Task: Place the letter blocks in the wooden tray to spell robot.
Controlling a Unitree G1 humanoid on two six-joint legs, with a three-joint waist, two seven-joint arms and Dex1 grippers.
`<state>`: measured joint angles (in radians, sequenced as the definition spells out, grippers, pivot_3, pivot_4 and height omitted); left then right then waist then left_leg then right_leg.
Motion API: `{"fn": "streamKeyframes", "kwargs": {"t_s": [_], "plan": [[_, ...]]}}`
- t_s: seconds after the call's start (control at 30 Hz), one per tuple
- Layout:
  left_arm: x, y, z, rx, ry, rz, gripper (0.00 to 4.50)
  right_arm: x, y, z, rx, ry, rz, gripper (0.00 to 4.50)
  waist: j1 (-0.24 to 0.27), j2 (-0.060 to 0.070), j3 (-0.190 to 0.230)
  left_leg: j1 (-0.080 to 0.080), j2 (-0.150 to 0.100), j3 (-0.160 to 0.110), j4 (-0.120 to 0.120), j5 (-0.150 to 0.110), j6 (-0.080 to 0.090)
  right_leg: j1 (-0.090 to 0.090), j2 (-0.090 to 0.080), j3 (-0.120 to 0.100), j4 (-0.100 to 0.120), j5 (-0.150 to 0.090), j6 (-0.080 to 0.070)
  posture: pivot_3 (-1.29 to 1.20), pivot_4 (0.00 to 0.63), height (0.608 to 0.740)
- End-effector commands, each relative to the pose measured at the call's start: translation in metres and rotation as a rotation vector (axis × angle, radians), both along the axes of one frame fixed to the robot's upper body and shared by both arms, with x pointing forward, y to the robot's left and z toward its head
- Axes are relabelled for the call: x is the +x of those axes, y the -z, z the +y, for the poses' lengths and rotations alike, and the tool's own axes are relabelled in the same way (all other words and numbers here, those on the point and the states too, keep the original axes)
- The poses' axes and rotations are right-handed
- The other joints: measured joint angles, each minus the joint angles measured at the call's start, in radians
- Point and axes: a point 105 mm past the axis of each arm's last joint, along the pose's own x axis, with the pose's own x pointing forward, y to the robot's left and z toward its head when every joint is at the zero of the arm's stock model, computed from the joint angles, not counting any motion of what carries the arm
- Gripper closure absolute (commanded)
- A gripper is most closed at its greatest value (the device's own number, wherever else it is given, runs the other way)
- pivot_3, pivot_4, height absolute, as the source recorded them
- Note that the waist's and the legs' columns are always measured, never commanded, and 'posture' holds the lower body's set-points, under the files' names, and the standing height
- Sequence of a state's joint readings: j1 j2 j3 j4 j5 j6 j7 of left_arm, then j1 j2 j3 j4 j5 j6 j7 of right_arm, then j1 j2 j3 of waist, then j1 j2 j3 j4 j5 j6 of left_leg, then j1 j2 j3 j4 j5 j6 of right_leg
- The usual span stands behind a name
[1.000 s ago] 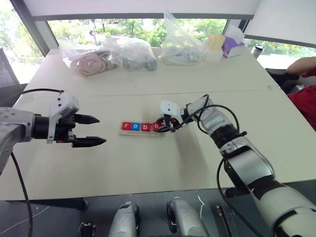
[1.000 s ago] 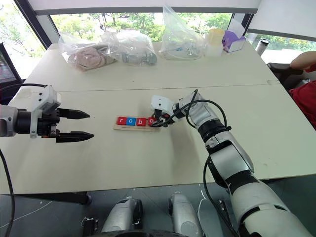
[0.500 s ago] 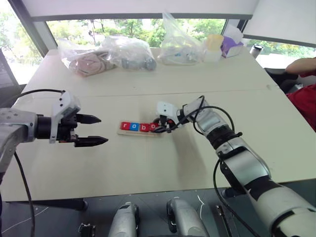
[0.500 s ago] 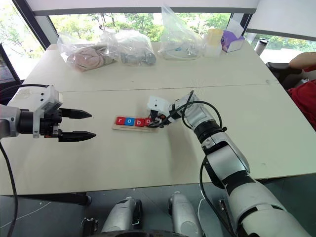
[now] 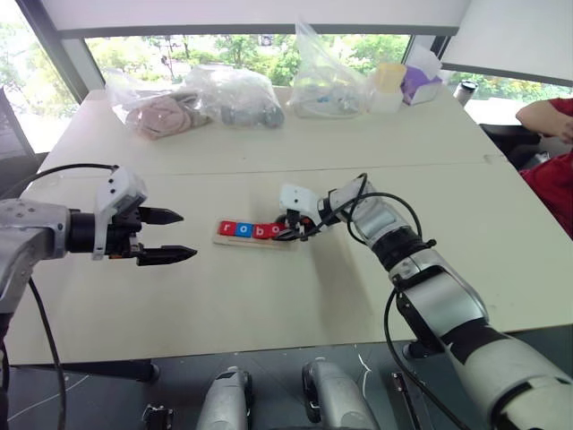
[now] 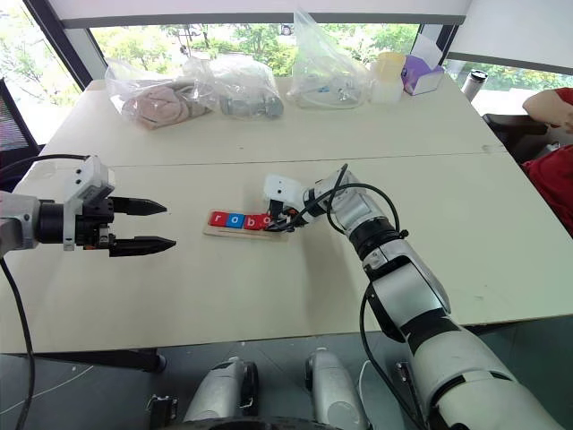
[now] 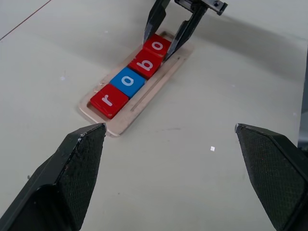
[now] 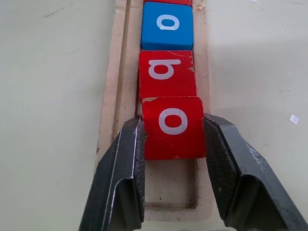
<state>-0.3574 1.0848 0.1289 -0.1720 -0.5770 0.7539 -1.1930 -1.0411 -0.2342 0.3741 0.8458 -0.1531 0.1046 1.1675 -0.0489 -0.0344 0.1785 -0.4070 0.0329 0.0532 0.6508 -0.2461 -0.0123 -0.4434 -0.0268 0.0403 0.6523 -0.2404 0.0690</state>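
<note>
The red o (image 8: 173, 130) is in the wooden tray (image 8: 168, 185) beside the red b, so my right gripper needs to let go of the red o.
The wooden tray (image 5: 257, 242) lies mid-table with letter blocks in a row: a red r (image 7: 109, 100), a blue o (image 7: 127, 80), a red b (image 7: 146, 61) and a red o (image 8: 173, 126). My right gripper (image 5: 291, 229) reaches in from the tray's right end. It is shut on the red o, one finger (image 8: 126, 159) on each side, and the block sits in the tray against the b. My left gripper (image 5: 186, 235) hovers open to the left of the tray with nothing between its fingers, pointing at the row.
Several clear plastic bags (image 5: 235, 94) with items, a cup (image 5: 390, 82) and a purple box (image 5: 419, 82) line the table's far side. A person's arm (image 5: 548, 116) shows at the right edge. The table's near half around the tray is bare.
My right gripper has moved a little to the left, and my left gripper slightly to the right. The person's arm at the right edge has shifted.
</note>
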Motion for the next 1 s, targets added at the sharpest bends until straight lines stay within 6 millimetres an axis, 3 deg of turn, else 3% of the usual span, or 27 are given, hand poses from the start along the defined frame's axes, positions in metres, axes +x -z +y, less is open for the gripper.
{"fn": "streamKeyframes", "kwargs": {"t_s": [0.03,0.27,0.5,0.63,0.77,0.83,1.0], "plan": [[0.003,-0.004,-0.002,0.009,0.007,-0.031,0.0,-0.002,-0.007,0.009,0.01,-0.027,-0.012,3.35,0.0,0.0,0.0,0.0,0.0,0.0,0.0,0.0,0.0,0.0,0.0,0.0,0.0,0.0,0.0,0.0,0.15,0.74],[0.006,-0.001,-0.002,0.013,0.005,-0.033,0.0,-0.002,-0.011,0.008,0.024,-0.004,0.004,3.35,0.001,0.0,0.0,0.0,0.0,0.0,0.0,0.0,0.0,0.0,0.0,0.0,0.0,0.0,0.0,0.0,0.15,0.74],[0.008,0.001,-0.001,0.014,0.003,-0.034,0.0,0.002,-0.018,0.005,0.055,0.033,0.001,0.03,0.003,0.0,0.0,0.0,0.0,0.0,0.0,0.0,0.0,0.0,0.0,0.0,0.0,0.0,0.0,0.0,0.15,0.74],[0.01,0.001,0.0,0.016,0.001,-0.034,0.0,0.009,-0.037,0.006,0.137,0.076,-0.006,0.03,0.003,0.0,0.0,0.0,0.0,0.0,0.0,0.0,0.0,0.0,0.0,0.0,0.0,0.0,0.0,0.0,0.15,0.74],[0.012,0.0,-0.001,0.01,0.002,-0.037,0.0,0.02,-0.076,-0.001,0.299,0.145,-0.055,0.03,0.003,0.0,0.0,-0.001,0.0,0.0,0.0,0.0,0.0,0.0,-0.001,0.0,0.0,0.0,0.0,0.0,0.15,0.74],[0.012,-0.002,-0.003,-0.006,0.009,-0.038,0.0,0.015,-0.091,-0.01,0.37,0.142,-0.053,0.03,0.004,0.0,0.0,-0.001,0.0,0.0,0.0,0.0,0.0,0.0,-0.001,0.0,0.0,0.0,0.0,0.0,0.15,0.74],[0.013,-0.007,-0.008,-0.031,0.024,-0.037,0.0,-0.014,-0.082,-0.022,0.419,0.147,-0.041,0.03,0.009,-0.002,-0.001,-0.001,0.0,-0.002,-0.001,0.0,0.0,0.001,-0.002,-0.002,-0.001,0.0,0.0,0.0,0.15,0.74]]}}
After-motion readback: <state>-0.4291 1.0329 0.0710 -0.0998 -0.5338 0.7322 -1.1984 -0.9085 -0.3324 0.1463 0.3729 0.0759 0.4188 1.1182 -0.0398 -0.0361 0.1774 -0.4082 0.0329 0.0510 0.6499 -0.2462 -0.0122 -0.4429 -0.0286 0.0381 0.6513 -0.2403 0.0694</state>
